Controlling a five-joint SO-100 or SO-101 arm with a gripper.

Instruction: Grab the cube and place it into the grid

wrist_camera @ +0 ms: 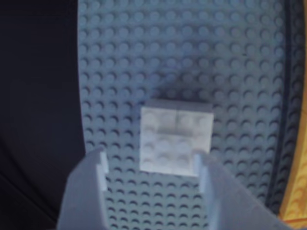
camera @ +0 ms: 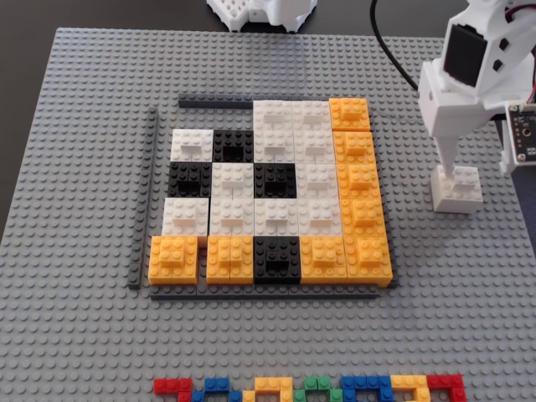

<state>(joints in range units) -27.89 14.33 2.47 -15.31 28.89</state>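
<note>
The open cell of the grid needs to be filled, so I should grab the cube by its small top brick with my gripper next.
The cube (camera: pixel 457 189), a white studded block with a smaller white brick on top, sits on the grey baseplate to the right of the grid (camera: pixel 231 214). The grid is a square mosaic of white, black and orange blocks edged by dark grey strips; its top-left corner cell shows bare baseplate. My gripper (camera: pixel 459 170) hangs right over the cube. In the wrist view the gripper (wrist_camera: pixel 151 160) is open. The cube (wrist_camera: pixel 176 140) lies just ahead, its near edge level with the fingertips and towards the right finger (wrist_camera: pixel 201 167).
A grey studded baseplate (camera: pixel 84 251) covers the table. A row of small red, blue, orange and green bricks (camera: pixel 310 388) lies at the front edge. A white arm base (camera: pixel 260 12) and a black cable (camera: pixel 394 59) are at the back.
</note>
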